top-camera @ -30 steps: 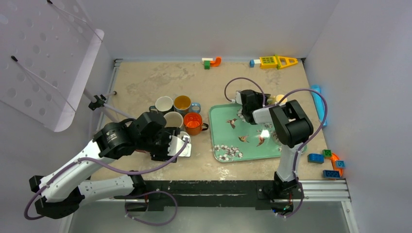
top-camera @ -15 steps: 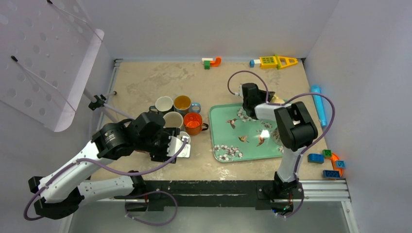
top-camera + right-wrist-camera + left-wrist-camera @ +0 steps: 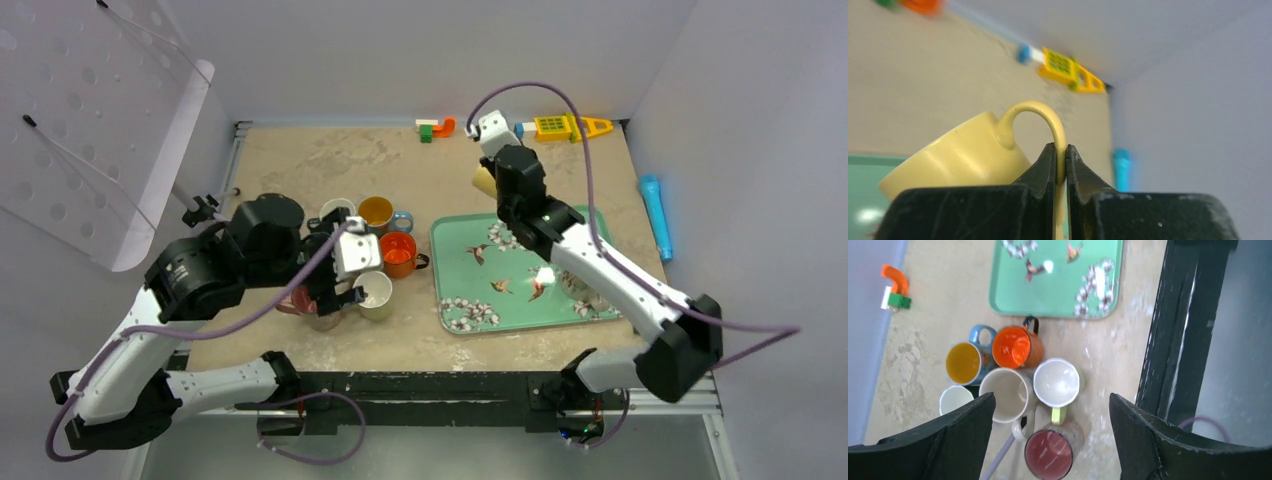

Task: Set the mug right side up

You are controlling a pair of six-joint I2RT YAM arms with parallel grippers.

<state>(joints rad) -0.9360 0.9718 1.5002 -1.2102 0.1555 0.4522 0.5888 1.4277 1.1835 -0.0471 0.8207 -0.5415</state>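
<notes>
My left gripper should set the mug upright, so it should grab the pale yellow mug's side and leave the handle to my right gripper.
My right gripper is shut on the thin handle of a pale yellow mug. The mug hangs tilted to the left of the fingers, handle uppermost, and its opening is hidden. In the top view the right gripper holds the mug in the air beyond the far left corner of the green tray. My left gripper is open and empty, high above a cluster of upright mugs. In the top view the left gripper hovers over them.
The cluster holds a red-lined mug, a white mug with a green handle, a cream mug, an orange mug and others. Toy bricks lie at the back wall. A blue cylinder lies at the right.
My right arm has raised the yellow mug from the tray's far edge and carried it back and left. My left arm has risen.
</notes>
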